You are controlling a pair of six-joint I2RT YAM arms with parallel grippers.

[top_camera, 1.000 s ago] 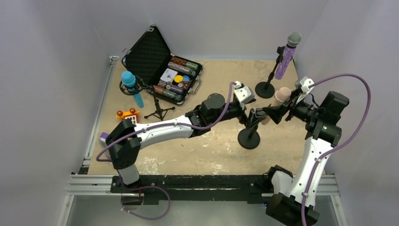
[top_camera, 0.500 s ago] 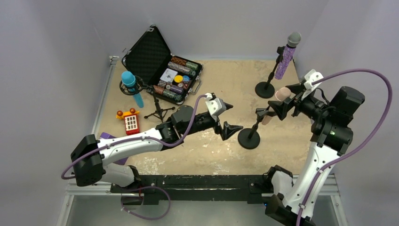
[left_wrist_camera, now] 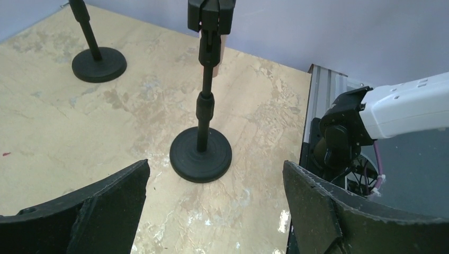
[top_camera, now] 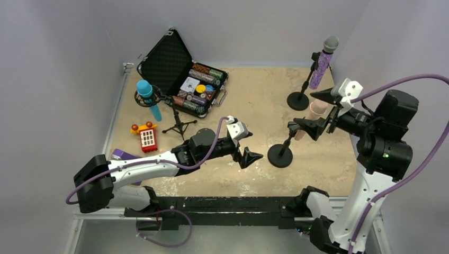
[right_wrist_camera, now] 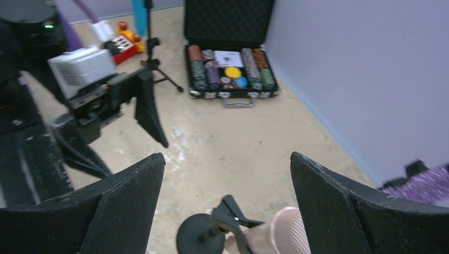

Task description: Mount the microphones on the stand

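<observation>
Next, my left gripper grabs the middle stand by its slim pole (top_camera: 286,144) (left_wrist_camera: 207,79), to leave the clip free to keep holding the peach-pink microphone.
The pale peach-pink microphone (top_camera: 316,111) sits in the clip of the middle stand (top_camera: 280,155), tilted up to the right. My right gripper (top_camera: 313,112) is open, its fingers either side of the microphone's head without touching; the right wrist view shows the mesh head (right_wrist_camera: 286,233) and clip (right_wrist_camera: 236,219) below the gripper (right_wrist_camera: 226,180). My left gripper (top_camera: 247,146) is open and empty, left of that stand (left_wrist_camera: 201,153). The glittery purple microphone (top_camera: 321,65) stands clipped in the back right stand (top_camera: 298,100). The blue microphone (top_camera: 149,98) hangs in a tripod stand at the left.
An open black case (top_camera: 182,74) of poker chips lies at the back left. A red and orange toy (top_camera: 145,135) lies near the tripod (top_camera: 179,125). A purple block (top_camera: 120,155) sits by the left arm. Walls close in on the left, back and right.
My left gripper has let go of the middle stand's clip and pulled back to the near left. My right gripper has opened off the pink microphone and risen slightly.
</observation>
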